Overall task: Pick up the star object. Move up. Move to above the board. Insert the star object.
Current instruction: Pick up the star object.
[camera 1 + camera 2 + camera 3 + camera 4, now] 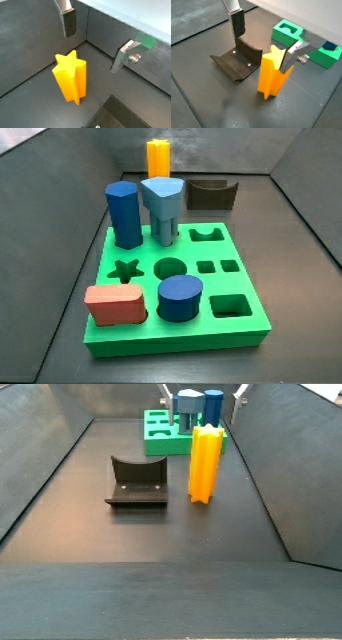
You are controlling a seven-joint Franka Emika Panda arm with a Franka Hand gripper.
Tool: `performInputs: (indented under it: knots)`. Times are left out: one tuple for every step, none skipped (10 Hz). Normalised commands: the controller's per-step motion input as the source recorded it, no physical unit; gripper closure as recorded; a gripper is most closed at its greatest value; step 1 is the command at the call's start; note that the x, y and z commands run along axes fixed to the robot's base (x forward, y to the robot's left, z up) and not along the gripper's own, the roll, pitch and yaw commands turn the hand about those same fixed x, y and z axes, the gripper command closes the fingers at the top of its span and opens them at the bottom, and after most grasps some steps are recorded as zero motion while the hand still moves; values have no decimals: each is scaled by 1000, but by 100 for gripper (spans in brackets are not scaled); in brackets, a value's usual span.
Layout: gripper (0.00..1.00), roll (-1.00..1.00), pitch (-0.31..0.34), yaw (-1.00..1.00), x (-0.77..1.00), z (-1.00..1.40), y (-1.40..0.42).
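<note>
The star object's lower end must stay free to enter the board's star hole, so my gripper will next grab the star object by its upper end.
The star object (205,464), a tall orange-yellow ridged prism, stands upright on the dark floor; it shows in both wrist views (70,75) (274,75) and behind the board in a side view (158,156). The green board (234,333) has an open star hole (127,270); it also shows in a side view (163,439) and a wrist view (286,34). My gripper (264,37) (97,40) is open and empty, just above the star's top. One silver finger (293,52) is close beside the star's upper end, the other finger (236,22) stands well apart.
The dark fixture (136,481) (241,61) (211,194) stands beside the star. On the board stand a blue hexagonal column (123,213), a grey-blue peg (163,208), a red block (114,305) and a blue cylinder (179,296). Grey walls enclose the floor.
</note>
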Motion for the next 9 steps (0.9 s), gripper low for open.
performInputs:
  knots:
    - [0,-146,-41,3,-26,-251,-43]
    - [0,-184,-107,0,-226,-374,-146]
    - [0,0,-240,146,-129,-609,-491]
    - [0,30,-287,149,-203,-631,-500]
    - [0,53,-284,140,-214,-640,-517]
    - [0,-16,-56,0,-31,0,0]
    - [0,0,0,0,0,0,0]
    - [100,0,0,0,0,0,0]
    - [100,0,0,0,0,0,0]
